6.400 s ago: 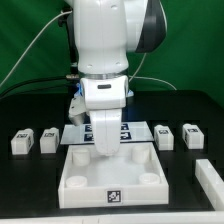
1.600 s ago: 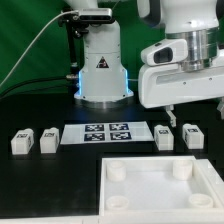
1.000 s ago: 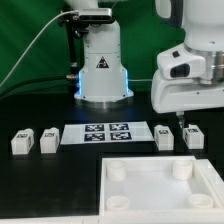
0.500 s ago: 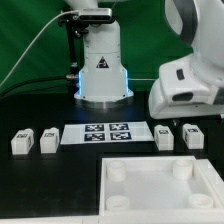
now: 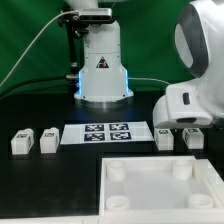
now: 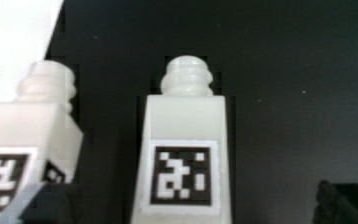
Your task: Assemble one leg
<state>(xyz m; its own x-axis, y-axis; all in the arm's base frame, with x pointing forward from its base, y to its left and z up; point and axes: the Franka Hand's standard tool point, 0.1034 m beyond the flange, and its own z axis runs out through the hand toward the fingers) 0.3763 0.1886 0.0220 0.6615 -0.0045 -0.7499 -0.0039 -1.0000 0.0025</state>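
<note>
The white leg needs to be assembled into the white square tray, so the robot's gripper should pick it up next by its square-tagged body (image 5: 193, 139) (image 6: 185, 165).
Four white legs with square tags stand on the black table in the exterior view: two at the left (image 5: 22, 141) (image 5: 48, 140) and two at the right (image 5: 165, 138) (image 5: 192, 137). My gripper (image 5: 184, 127) hangs low over the right pair, and its hand hides the fingers there. In the wrist view one leg (image 6: 185, 140) stands upright, centred between my dark fingertips (image 6: 354, 200). A second leg (image 6: 25, 130) stands beside it. The gripper (image 6: 197, 205) is open, with a gap on each side of the centred leg, touching nothing.
A large white square tray (image 5: 104, 178) with round corner sockets lies at the front right. The marker board (image 5: 105, 133) lies between the two pairs of legs. The arm's white base (image 5: 103, 70) stands behind it, before a green backdrop.
The arm has swung from the middle to the exterior view's right and come down over the right pair of legs. The tray lies further right and nearer than in the oldest frame.
</note>
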